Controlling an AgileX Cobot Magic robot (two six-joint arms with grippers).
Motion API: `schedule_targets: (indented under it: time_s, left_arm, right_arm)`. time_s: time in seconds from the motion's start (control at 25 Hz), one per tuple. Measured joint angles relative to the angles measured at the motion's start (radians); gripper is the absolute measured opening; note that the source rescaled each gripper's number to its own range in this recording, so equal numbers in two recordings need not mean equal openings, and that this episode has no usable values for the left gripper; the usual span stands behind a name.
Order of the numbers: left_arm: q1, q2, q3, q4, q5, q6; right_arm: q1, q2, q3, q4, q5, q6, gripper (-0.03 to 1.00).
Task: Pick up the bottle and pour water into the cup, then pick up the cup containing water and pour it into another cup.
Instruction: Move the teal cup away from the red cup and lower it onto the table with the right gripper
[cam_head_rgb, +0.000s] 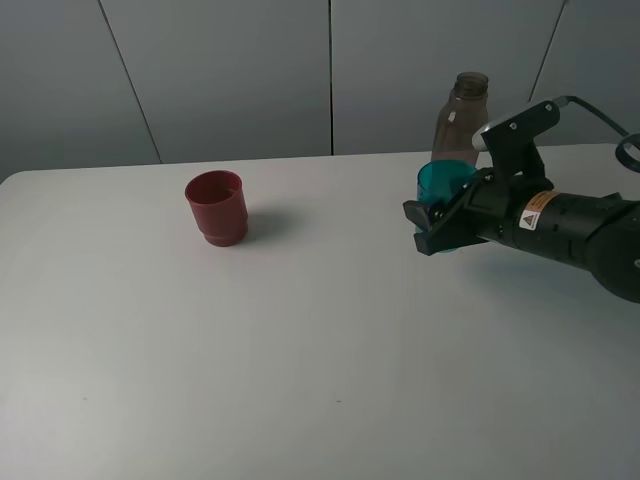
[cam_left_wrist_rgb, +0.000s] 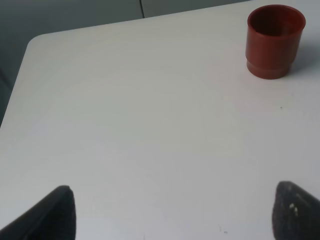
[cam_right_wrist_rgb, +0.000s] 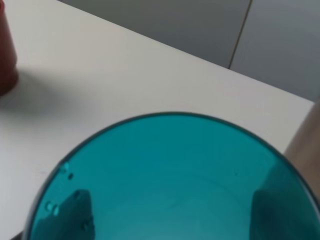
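My right gripper should keep its hold on the teal cup and lower it about 7 cm before letting go, because the cup's base still hangs above the white tabletop.
The cup (cam_head_rgb: 443, 180), a translucent teal tumbler, is upright at the right of the table, and my right gripper (cam_head_rgb: 438, 225) is shut on it from the right. In the right wrist view the cup (cam_right_wrist_rgb: 170, 175) fills the lower half of the picture, with the fingers (cam_right_wrist_rgb: 80, 210) showing dark through its wall. The smoky bottle (cam_head_rgb: 462, 115) stands just behind the cup. The red cup (cam_head_rgb: 216, 207) stands apart at the left middle, upright and empty. My left gripper (cam_left_wrist_rgb: 170, 215) hangs open over bare table, well short of the red cup (cam_left_wrist_rgb: 274, 40).
The white table (cam_head_rgb: 300, 350) has a rounded far-left corner (cam_left_wrist_rgb: 35, 42). Grey wall panels run behind its back edge. A black cable (cam_head_rgb: 628, 150) loops at the right arm.
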Motion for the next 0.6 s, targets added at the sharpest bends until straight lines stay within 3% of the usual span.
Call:
schedule_targets:
  time_s: [0.32,0.6]
  left_arm:
    - [0.0,0.0,0.0,0.0,0.0,0.0]
    - [0.0,0.0,0.0,0.0,0.0,0.0]
  right_arm:
    - [-0.007,0.214,-0.004,0.01,-0.192,0.004,0.09]
    - [-0.007,0.295,-0.018,-0.019,-0.234,0.044,0.09]
